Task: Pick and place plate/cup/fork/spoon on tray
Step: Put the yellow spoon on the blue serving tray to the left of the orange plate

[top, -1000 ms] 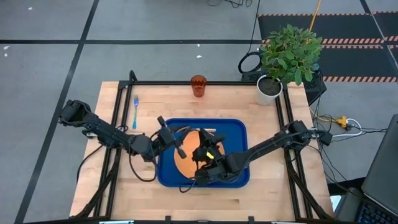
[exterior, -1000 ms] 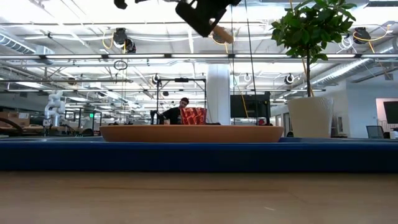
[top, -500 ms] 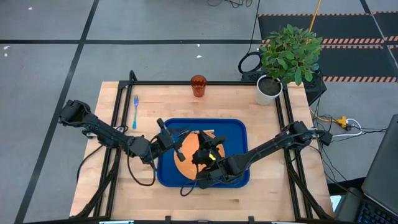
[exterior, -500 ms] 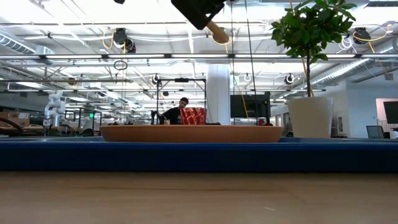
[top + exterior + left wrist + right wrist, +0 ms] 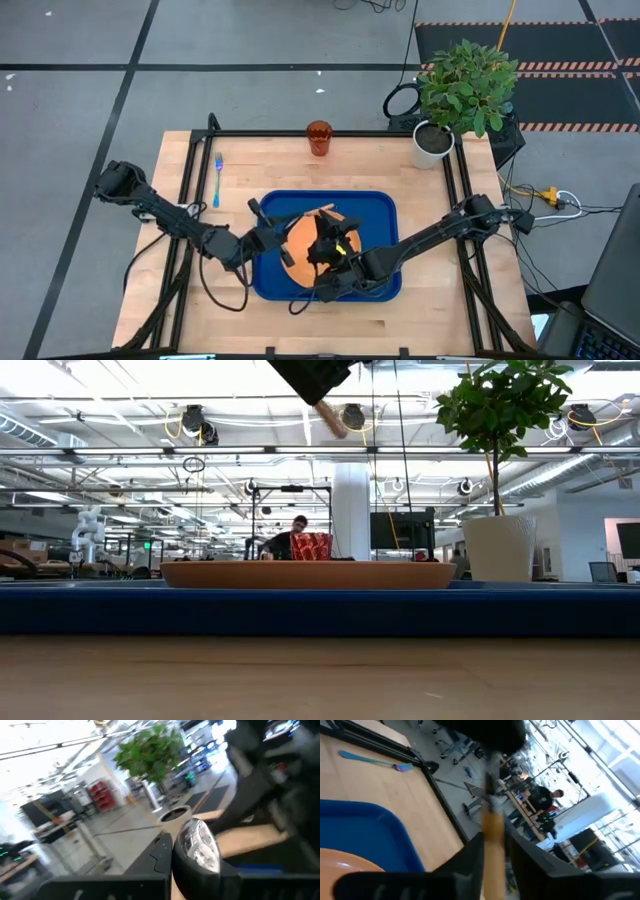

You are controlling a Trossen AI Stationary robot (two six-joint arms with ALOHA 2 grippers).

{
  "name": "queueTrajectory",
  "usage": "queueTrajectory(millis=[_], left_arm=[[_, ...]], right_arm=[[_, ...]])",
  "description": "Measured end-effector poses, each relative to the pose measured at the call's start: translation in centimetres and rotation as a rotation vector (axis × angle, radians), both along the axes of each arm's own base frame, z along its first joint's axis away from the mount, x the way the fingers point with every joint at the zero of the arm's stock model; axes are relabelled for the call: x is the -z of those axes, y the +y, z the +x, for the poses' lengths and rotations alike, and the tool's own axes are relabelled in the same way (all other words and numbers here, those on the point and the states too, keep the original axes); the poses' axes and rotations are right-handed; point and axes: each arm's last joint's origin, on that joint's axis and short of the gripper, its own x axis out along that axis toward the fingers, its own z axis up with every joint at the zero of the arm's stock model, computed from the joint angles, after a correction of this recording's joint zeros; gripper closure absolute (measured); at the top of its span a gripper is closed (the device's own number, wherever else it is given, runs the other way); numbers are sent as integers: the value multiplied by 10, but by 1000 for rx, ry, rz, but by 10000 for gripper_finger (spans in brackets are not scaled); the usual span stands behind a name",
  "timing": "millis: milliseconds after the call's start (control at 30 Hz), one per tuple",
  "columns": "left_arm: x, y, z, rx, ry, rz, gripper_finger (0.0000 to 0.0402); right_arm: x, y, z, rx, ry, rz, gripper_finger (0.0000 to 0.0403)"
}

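The spoon's silver bowl is hanging above the dark-blue tray, so I need to keep the spoon in my left gripper until the spoon is lower.
The spoon is held in the air over the orange plate [image 5: 302,238], which lies in the dark-blue tray [image 5: 386,215]. My left gripper [image 5: 287,247] is shut on the spoon's silver bowl [image 5: 197,850]. My right gripper [image 5: 326,240] has let go of its orange-yellow handle [image 5: 492,827]. The handle's free end [image 5: 330,420] sticks out below a gripper at the top of the low view. The light-blue fork [image 5: 217,180] lies on the table at the far left. The reddish-brown cup [image 5: 319,138] stands at the far edge. My left gripper has the spoon's bowl [image 5: 196,837] between its two fingers, at their free ends, one fingertip [image 5: 161,847] right beside the bowl's edge. The spoon is lifted clear above the plate. The bowl hides the other fingertip. My right gripper no longer pinches the spoon's handle [image 5: 493,820], but its two fingers still lie on either side of it. The handle runs forward from the fingers toward my left gripper [image 5: 490,737]. A short free end [image 5: 330,420] pokes out below, slanting down. The spoon is clear of the plate.
A white pot with a green plant [image 5: 433,140] stands at the table's far right corner. Black frame rails [image 5: 190,170] run along the table's left, far and right sides. People and benches show in the room beyond [image 5: 290,540].
My left arm's wrist has gone a little toward the table's left and near edges, baring more of the plate. In the low view the gripper with the handle has shifted toward the table's left, and the handle's end has tipped steeper. The plate has not moved.
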Motion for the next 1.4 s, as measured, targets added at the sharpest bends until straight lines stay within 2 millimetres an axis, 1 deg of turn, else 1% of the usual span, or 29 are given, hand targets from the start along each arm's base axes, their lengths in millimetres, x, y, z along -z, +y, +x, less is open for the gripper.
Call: queueTrajectory(millis=[67, 167, 300, 433, 500, 567, 700, 767, 867, 967, 1033, 1133, 1167, 1267, 1333, 1400], left_arm=[[0, -2, -2, -17, 20, 22, 386], [1, -6, -5, -71, 64, 66, 386], [3, -9, -10, -95, 132, 113, 386], [5, -5, -19, -81, 200, 106, 386], [3, 2, -25, -29, 237, 84, 386], [-2, 11, -33, 66, 278, 19, 386], [-27, 36, -49, 280, 340, -246, 386], [-37, 48, -57, 312, 373, -330, 386], [-51, 63, -68, 301, 396, -411, 386], [-60, 81, -75, 319, 500, -537, 386], [-58, 91, -74, 333, 551, -611, 386], [-55, 105, -68, 326, 552, -680, 386], [-51, 108, -65, 319, 566, -710, 386], [-29, 119, -59, 297, 717, -817, 386], [-15, 126, -55, 248, 814, -888, 379], [-3, 133, -53, 174, 896, -937, 374]], right_arm=[[-1, 1, -1, 11, -13, -8, 297], [-4, 4, -4, 81, -46, -75, 279], [-11, 5, -7, 79, -31, -87, 263], [-21, 3, -12, 79, -28, -90, 259], [-26, 3, -15, 76, -25, -91, 259], [-30, 5, -19, 68, -24, -92, 258], [-36, 8, -24, 56, -41, -83, 258], [-36, 10, -25, 52, -45, -81, 258], [-34, 11, -26, 47, -39, -84, 258], [-26, 11, -28, 43, -18, -95, 258], [-19, 11, -30, 41, 1, -105, 258], [-9, 10, -36, 33, 27, -118, 258], [-7, 10, -38, 30, 29, -120, 258], [1, 11, -47, 15, 36, -123, 258], [4, 11, -57, 0, 19, -109, 258], [4, 9, -66, -52, -15, -27, 258]])
